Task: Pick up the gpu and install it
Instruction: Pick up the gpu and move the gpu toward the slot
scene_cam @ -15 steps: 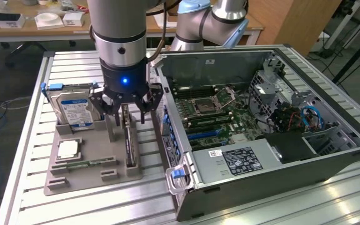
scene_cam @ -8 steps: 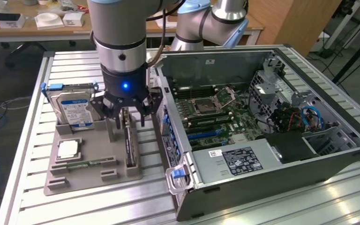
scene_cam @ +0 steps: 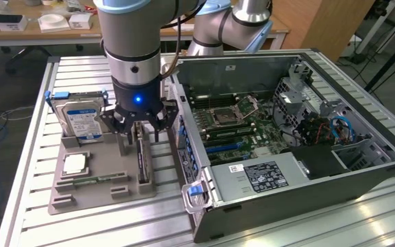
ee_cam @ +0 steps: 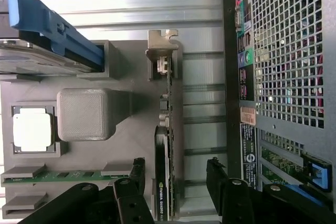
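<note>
My gripper needs to grab the GPU (ee_cam: 165, 129) across its shrouded body (ee_cam: 164, 177) next, since its two flat sides are open in the tray, and then I can install it.
The gpu (scene_cam: 142, 160) is a thin dark card standing on edge in a slot of the grey holder tray (scene_cam: 91, 198), just beside the open computer case (scene_cam: 287, 128). In the wrist view the gpu (ee_cam: 165, 129) runs edge-on, with its silver bracket (ee_cam: 162, 43) at the far end. My gripper (scene_cam: 140, 131) hangs directly over the card and is open. The wrist view shows the gripper (ee_cam: 177, 179) with one black finger (ee_cam: 137, 174) on each side of the card, apart from it.
A silver hard drive with a blue label (scene_cam: 81, 121) stands at the tray's back. A processor chip (scene_cam: 75, 163) and a green memory stick (scene_cam: 94, 180) lie in the tray. The case's motherboard has blue slots (scene_cam: 221, 147). The case's rear panel (ee_cam: 283, 77) is close beside the card.
</note>
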`<state>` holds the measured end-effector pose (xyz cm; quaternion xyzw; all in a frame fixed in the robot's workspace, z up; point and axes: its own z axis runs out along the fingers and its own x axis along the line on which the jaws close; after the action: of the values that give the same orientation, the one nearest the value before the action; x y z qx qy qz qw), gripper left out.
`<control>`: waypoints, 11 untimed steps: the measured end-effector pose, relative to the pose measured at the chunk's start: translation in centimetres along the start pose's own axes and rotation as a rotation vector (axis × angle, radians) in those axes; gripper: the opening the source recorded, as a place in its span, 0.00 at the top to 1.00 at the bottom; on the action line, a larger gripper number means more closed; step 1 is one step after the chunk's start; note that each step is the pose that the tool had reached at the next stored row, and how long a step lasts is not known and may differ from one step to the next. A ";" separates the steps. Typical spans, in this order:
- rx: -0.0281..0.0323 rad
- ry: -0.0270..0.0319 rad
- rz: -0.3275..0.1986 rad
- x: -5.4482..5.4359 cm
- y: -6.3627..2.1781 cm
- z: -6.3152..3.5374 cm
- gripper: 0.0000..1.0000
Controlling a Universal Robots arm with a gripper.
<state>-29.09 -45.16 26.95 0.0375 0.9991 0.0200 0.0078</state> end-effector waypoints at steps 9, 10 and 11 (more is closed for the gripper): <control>0.0001 -0.0001 0.000 0.1 -0.01 0.34 0.41; 0.0000 -0.0002 0.000 0.1 -0.02 0.47 0.41; 0.0002 -0.0001 0.000 0.2 -0.03 0.58 0.41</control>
<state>-29.25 -45.16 26.37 0.0375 0.9991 0.0199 0.0078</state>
